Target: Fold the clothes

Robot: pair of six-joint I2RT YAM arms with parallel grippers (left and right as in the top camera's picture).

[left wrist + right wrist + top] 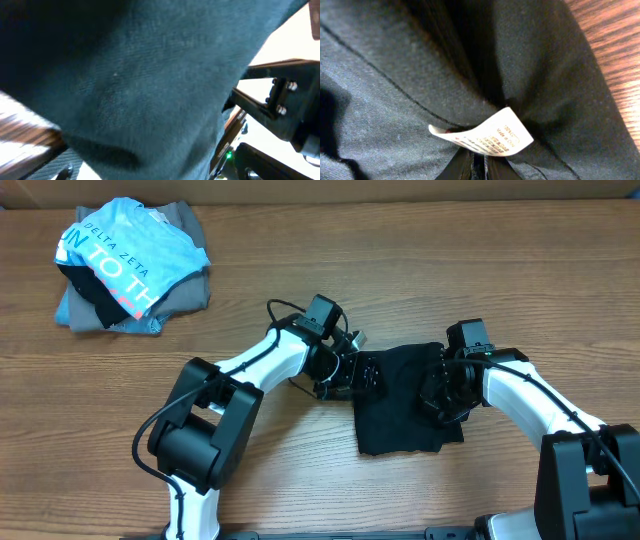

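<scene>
Next, my left gripper should grab the black garment's edge (pixel 360 371) facing the light blue shirt, to lay the garment folded on that pile.
The clothes (pixel 400 412) are a black garment lying partly folded on the wooden table, right of centre. My left gripper (pixel 358 372) is at its left edge. In the left wrist view the black fabric (pixel 140 75) hangs close over the camera and hides the jaws. My right gripper (pixel 438 395) is at the garment's right side. In the right wrist view its fingers (pixel 477 166) are closed together, pinching the black fabric (pixel 395 100) just below the white neck label (pixel 482 134).
A light blue "DELTA ZETA" shirt (pixel 125 255) lies on a grey folded garment (pixel 185 285) at the back left of the table (pixel 300 480). Black parts of the other arm (pixel 280 100) show past the fabric in the left wrist view.
</scene>
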